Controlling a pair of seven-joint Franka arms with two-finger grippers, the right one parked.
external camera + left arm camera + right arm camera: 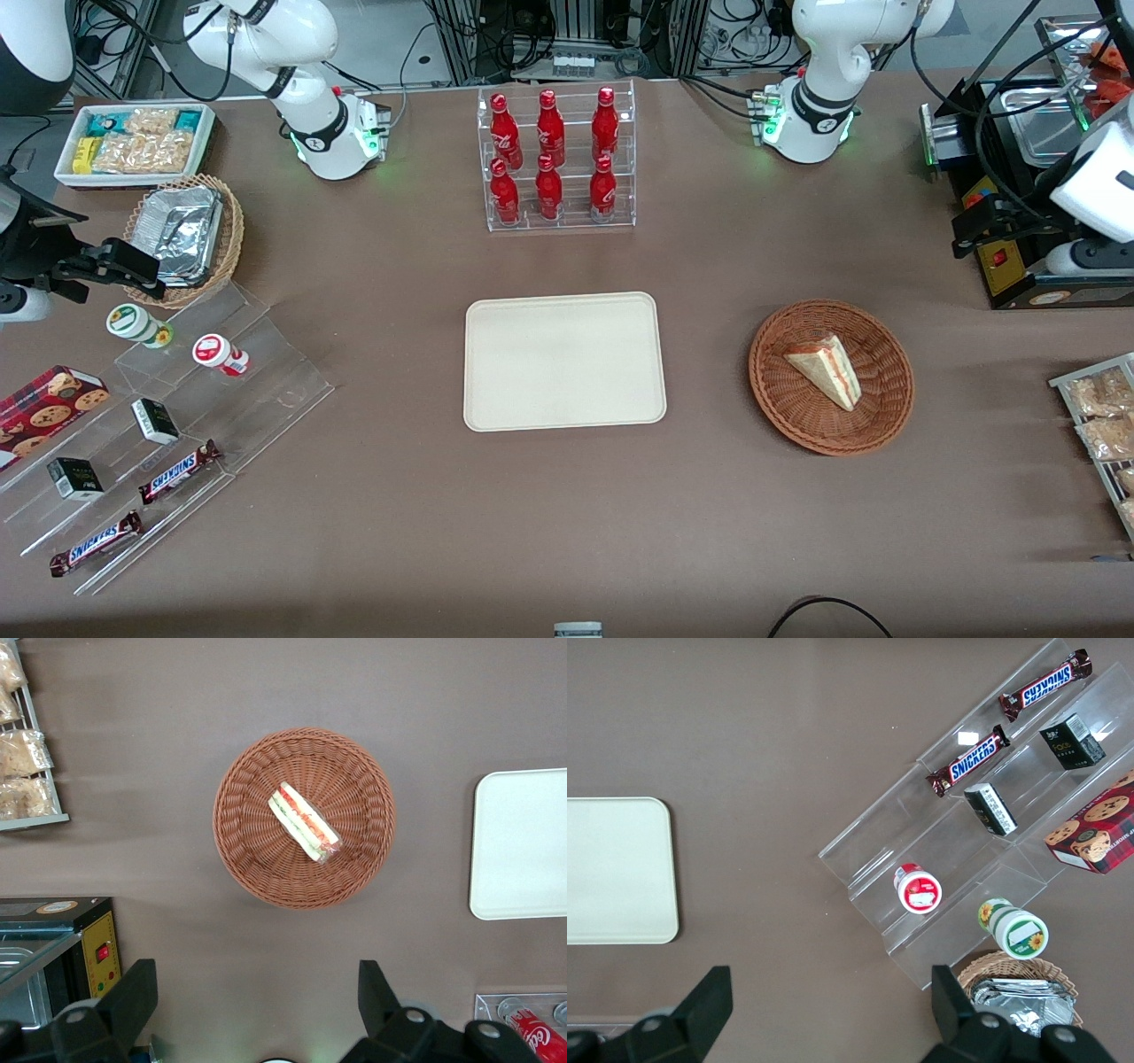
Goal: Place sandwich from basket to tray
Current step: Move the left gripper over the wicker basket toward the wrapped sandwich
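Note:
Next, my gripper grabs the flat bread sides of the sandwich (pixel 826 368), to move it from the basket onto the cream tray (pixel 563 361).
The sandwich (pixel 826 368), a wrapped white wedge with red, orange and green filling on its edge, lies in the round reddish-brown basket (pixel 780 390). In the left wrist view the sandwich (pixel 304 821) sits near the middle of the basket (pixel 244 850). The cream tray (pixel 563 361) lies flat beside the basket, toward the parked arm's end, and it holds nothing; its corner (pixel 523 846) also shows from the wrist. My gripper (pixel 974 226) hangs high above the table, farther from the front camera than the basket. My gripper (pixel 257 1001) is open wide, with only bare table between its fingers.
A clear rack of red bottles (pixel 556 159) stands farther from the front camera than the tray. A black appliance (pixel 1019 257) sits just under my gripper. A rack of snack packets (pixel 1103 416) lies at the working arm's end. A clear stepped display (pixel 177 425) holds snacks at the parked arm's end.

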